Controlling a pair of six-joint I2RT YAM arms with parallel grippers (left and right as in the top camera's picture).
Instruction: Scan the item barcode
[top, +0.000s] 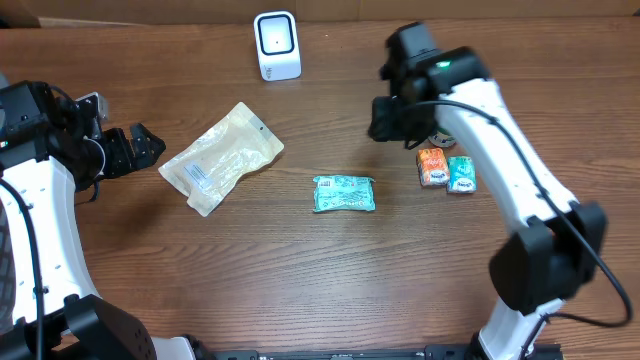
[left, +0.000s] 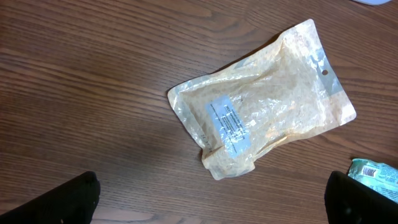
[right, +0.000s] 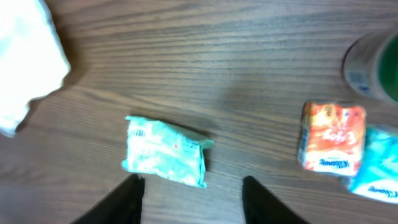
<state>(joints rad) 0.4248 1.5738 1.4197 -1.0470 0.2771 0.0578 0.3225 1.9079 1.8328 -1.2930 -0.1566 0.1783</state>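
Next, the right gripper takes hold of the green packet at the packet's end away from its barcode (top: 361, 194) (right: 192, 159), leaving the barcode uncovered to scan.
A white barcode scanner (top: 277, 45) stands at the back of the wooden table. A green packet (top: 344, 193) lies flat at the middle; in the right wrist view the green packet (right: 166, 152) sits just ahead of my right gripper (right: 193, 200), which is open and holds nothing. That right gripper (top: 395, 118) hovers above the table, back right of the packet. A clear tan pouch (top: 222, 158) with a printed label lies to the left. In the left wrist view the pouch (left: 261, 118) lies beyond my left gripper (left: 211, 205), whose jaws stand wide open and empty.
An orange packet (top: 432, 166) and a teal packet (top: 461, 174) lie side by side at the right, under my right arm. A round container (right: 373, 65) stands just behind them. My left gripper (top: 135, 148) is by the left edge.
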